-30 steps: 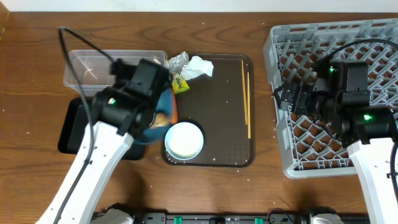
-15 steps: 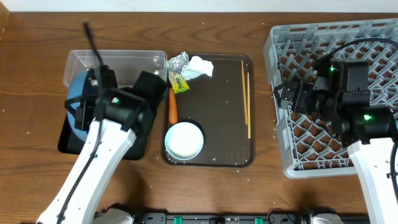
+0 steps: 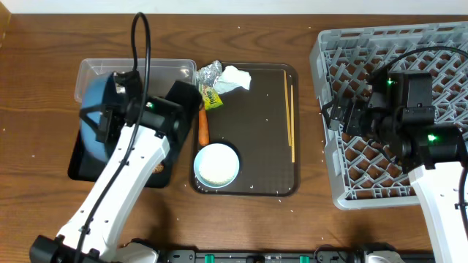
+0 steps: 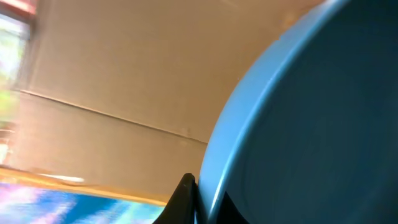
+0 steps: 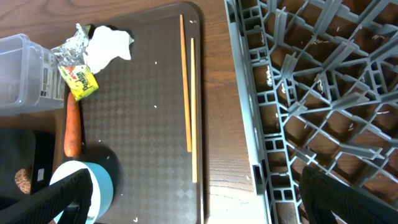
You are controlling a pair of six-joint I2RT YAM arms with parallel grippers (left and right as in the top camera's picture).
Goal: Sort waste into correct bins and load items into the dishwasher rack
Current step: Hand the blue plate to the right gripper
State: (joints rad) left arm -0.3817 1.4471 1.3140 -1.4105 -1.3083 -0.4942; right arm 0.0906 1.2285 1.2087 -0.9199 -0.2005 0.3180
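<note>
I should load the plate on edge in the rack (image 3: 409, 66), so my right gripper should next pinch the plate's free rim (image 3: 101, 156) opposite my left gripper.
My left gripper (image 3: 117, 109) is shut on the rim of the large dark blue plate (image 3: 91, 117). It holds the plate tilted on edge above the black tray (image 3: 79, 162) and the clear tub (image 3: 139, 71). In the left wrist view the plate (image 4: 311, 124) fills the right side, with my fingers (image 4: 202, 196) pinching its rim. The carrot (image 3: 202, 126), white bowl (image 3: 216, 164), foil (image 3: 210, 71), tissue (image 3: 234, 78), wrapper (image 3: 210, 96) and chopsticks (image 3: 289, 120) lie on the brown tray (image 3: 256, 146). My right gripper (image 3: 340, 113) is open and empty over the left edge of the rack (image 3: 409, 66).
Brown scraps (image 5: 23, 180) lie in the black tray (image 5: 25, 149). The right wrist view also shows the carrot (image 5: 73, 127), bowl (image 5: 87, 186), chopsticks (image 5: 188, 93) and the rack (image 5: 311, 93). A strip of bare wood separates the brown tray from the rack.
My left gripper has carried the blue plate left off the brown tray, over the black tray, and tipped it more on edge. The carrot now shows uncovered. The right arm has not moved.
</note>
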